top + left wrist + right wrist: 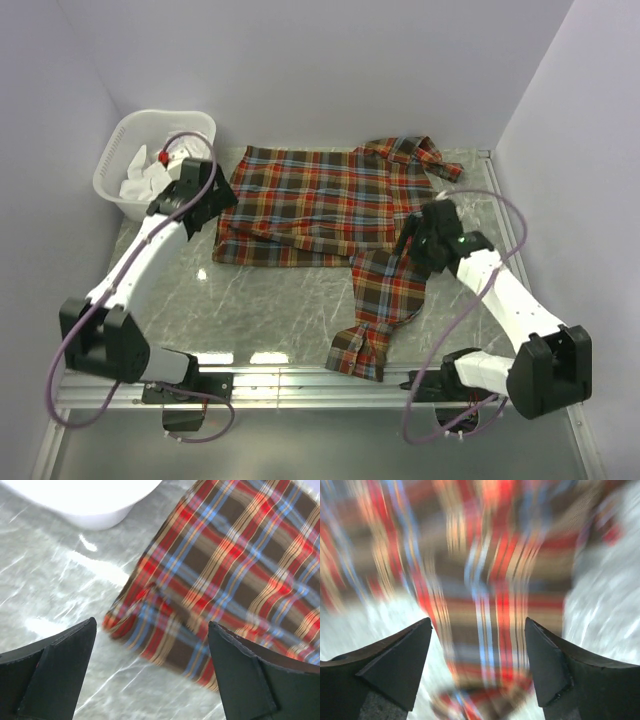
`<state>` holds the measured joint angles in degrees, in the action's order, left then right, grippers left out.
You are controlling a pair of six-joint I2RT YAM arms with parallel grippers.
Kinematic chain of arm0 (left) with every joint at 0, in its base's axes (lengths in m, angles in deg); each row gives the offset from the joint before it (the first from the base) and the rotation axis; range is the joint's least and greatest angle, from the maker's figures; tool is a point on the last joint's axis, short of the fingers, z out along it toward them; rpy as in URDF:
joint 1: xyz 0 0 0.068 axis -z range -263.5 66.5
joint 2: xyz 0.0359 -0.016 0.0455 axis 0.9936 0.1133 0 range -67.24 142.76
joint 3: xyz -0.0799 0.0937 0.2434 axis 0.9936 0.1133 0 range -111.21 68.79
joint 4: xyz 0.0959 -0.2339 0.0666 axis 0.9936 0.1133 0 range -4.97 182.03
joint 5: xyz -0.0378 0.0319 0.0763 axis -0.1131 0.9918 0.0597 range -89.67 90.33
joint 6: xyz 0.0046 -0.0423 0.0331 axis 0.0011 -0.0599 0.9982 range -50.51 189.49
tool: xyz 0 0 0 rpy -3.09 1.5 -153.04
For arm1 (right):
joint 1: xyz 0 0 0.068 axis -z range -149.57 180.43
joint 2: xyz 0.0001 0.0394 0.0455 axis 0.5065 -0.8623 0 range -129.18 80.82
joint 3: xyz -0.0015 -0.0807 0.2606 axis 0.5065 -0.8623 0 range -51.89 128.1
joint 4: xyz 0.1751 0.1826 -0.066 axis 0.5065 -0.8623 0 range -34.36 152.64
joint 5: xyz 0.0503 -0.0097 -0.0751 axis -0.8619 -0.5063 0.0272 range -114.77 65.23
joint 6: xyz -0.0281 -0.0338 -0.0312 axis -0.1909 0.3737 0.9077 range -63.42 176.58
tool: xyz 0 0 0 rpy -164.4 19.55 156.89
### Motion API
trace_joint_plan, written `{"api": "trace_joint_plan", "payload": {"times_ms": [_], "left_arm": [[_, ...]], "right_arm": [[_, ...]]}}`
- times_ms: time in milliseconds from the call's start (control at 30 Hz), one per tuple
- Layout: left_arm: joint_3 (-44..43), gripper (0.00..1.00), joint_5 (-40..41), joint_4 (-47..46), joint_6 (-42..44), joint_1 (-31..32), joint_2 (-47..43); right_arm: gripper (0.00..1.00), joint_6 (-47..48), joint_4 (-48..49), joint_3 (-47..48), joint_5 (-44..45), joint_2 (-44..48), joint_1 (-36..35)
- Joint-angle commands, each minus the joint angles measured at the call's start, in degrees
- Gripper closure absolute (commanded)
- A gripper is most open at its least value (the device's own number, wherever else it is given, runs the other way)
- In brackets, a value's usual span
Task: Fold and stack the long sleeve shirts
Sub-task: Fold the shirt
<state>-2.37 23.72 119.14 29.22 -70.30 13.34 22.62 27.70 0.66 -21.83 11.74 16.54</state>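
My right gripper grabs the trailing sleeve by its cuff end near the table's front edge next. Then I fold the trailing sleeve across the shirt (320,205).
A plaid flannel shirt (320,205) in red, orange, blue and brown lies spread on the marble table (270,300), collar at the right, one sleeve (380,300) trailing toward the front edge. My left gripper (215,205) is open and empty over the shirt's left hem; the hem corner (150,625) lies between its fingers (55,665). My right gripper (420,240) is open and empty above the sleeve's upper part; the blurred plaid (485,610) fills its view between the fingers (550,660).
A white laundry basket (150,160) holding white cloth stands at the back left, close to the left arm; its rim shows in the left wrist view (85,500). Walls enclose the table on three sides. A metal rail (300,385) runs along the front edge.
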Motion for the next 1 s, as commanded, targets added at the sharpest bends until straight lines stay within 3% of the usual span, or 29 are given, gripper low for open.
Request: {"api": "trace_joint_plan", "payload": {"times_ms": [0, 233, 500, 733, 967], "left_arm": [[6.36, 0.01, 0.68, -2.90, 3.09, 0.17, -5.41], [15.34, 0.01, 1.39, -7.48, 4.50, 0.17, -10.36], [17.19, 0.01, 2.97, -7.48, 4.50, 0.17, -9.21], [17.28, 0.01, 3.94, -7.48, 4.24, 0.17, -9.56], [17.63, 0.01, 4.81, -7.21, 3.97, 0.17, -9.73]], "right_arm": [[0.17, 4.59, -3.90, -5.60, -4.07, 2.19, -6.75], [0.17, 4.95, -7.59, -9.31, -7.34, 2.38, -21.25], [0.19, 4.52, -15.76, -1.50, 3.12, 0.09, -39.08], [0.25, 7.23, -14.46, 2.02, 3.56, -5.70, -54.19], [0.27, 10.04, -10.68, 3.87, 5.85, -16.17, -60.37]]}}
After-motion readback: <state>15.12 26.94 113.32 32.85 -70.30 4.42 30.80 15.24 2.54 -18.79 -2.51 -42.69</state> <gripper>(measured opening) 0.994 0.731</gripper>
